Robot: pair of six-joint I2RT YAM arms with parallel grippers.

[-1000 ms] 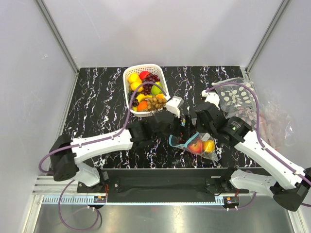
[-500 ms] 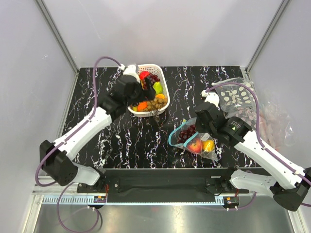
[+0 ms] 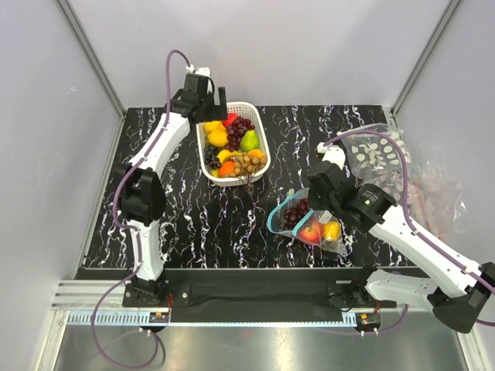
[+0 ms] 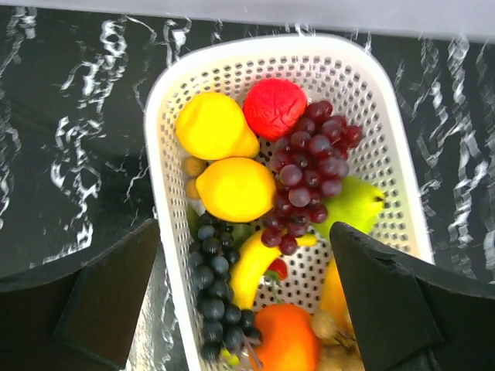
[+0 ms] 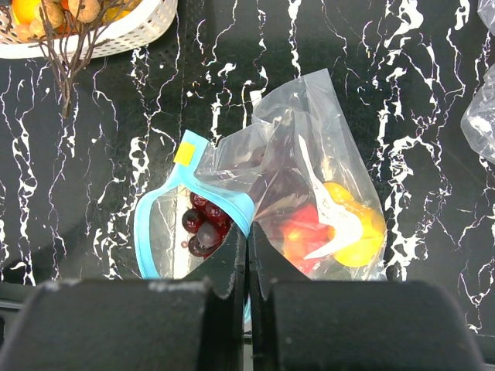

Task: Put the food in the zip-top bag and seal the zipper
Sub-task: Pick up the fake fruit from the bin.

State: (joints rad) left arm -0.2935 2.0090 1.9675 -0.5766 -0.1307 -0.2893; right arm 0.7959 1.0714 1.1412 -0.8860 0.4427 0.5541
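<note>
I should use my left gripper to grab the green pear by its narrow stem end, so its wide body stays free to go into the zip-top bag first.
The zip-top bag lies at the table's middle right, and its teal zipper is gaping open toward the left. Inside it are a red apple, a yellow fruit and dark grapes. My right gripper is shut on the bag's zipper edge. My left gripper hangs open over the white basket. More food fills the basket: lemons, purple grapes, a green pear and an orange.
A clear bag patterned with white ovals lies at the back right. More crumpled plastic sits past the table's right edge. Grey walls close in the table at the back and on both sides.
My left arm has swung from the bag's mouth back to the far end of the basket, open. Dark grapes now lie inside the bag. The right gripper has kept its hold.
</note>
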